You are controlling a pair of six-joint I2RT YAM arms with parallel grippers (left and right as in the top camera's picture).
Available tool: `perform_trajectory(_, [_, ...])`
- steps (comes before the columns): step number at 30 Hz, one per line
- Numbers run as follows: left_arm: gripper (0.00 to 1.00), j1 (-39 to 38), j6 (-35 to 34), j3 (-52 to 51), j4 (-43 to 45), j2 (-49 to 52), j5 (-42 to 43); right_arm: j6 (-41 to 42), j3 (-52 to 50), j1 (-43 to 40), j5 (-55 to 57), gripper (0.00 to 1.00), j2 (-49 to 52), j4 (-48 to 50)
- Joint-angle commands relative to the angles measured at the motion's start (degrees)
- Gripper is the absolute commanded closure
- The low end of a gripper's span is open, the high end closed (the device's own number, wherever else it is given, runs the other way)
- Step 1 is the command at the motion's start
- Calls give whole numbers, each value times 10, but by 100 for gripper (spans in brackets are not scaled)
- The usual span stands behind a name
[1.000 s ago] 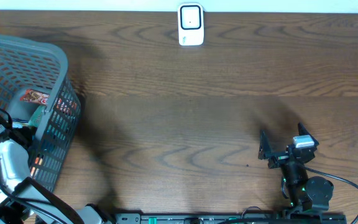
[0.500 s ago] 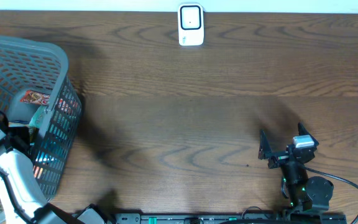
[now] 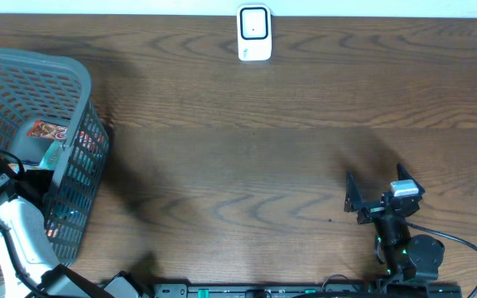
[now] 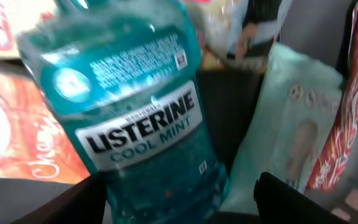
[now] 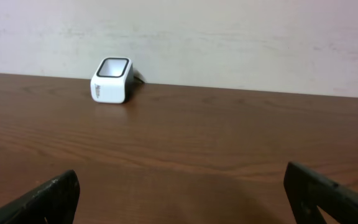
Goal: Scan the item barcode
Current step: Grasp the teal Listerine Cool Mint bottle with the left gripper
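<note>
I will next grip the side edges of the bottle at its lower body with my left gripper, to lay the Listerine bottle (image 4: 135, 112) flat on the tabletop for barcode scanning.
A teal Listerine Cool Mint mouthwash bottle (image 4: 135, 112) lies in the grey mesh basket (image 3: 56, 62) at the table's left. My left gripper (image 4: 180, 186) reaches into the basket with its jaws open on either side of the bottle's lower end. The left finger is close against the bottle and a gap shows on the right side. In the overhead view the left gripper (image 3: 33, 170) is mostly hidden by the basket wall. The white barcode scanner (image 3: 254, 33) stands at the far edge, and the same scanner (image 5: 112, 79) shows in the right wrist view. My right gripper (image 3: 375, 184) rests open and empty near the front right.
Around the bottle in the basket lie a pale green pack (image 4: 291, 143), a red snack bag (image 4: 353, 124) and an orange packet (image 4: 30, 143). A pale wall backs the brown wooden table (image 3: 247, 157) behind the scanner.
The left arm has shifted slightly at the basket's near side, and its wrist sits a little lower in the overhead view. The right arm has not moved.
</note>
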Motion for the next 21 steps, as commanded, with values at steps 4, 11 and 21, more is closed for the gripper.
perform_trajectory(4, [24, -1, -14, -28, -6, 18, 56, -1, -2, 2, 1, 1, -3, 0])
perform_trajectory(11, [24, -1, -27, -38, -38, 17, 50, -1, -2, 2, 1, 1, -3, 0])
perform_trajectory(21, [23, -1, -30, -76, 82, 45, 40, -1, -2, 2, 1, 1, -3, 0])
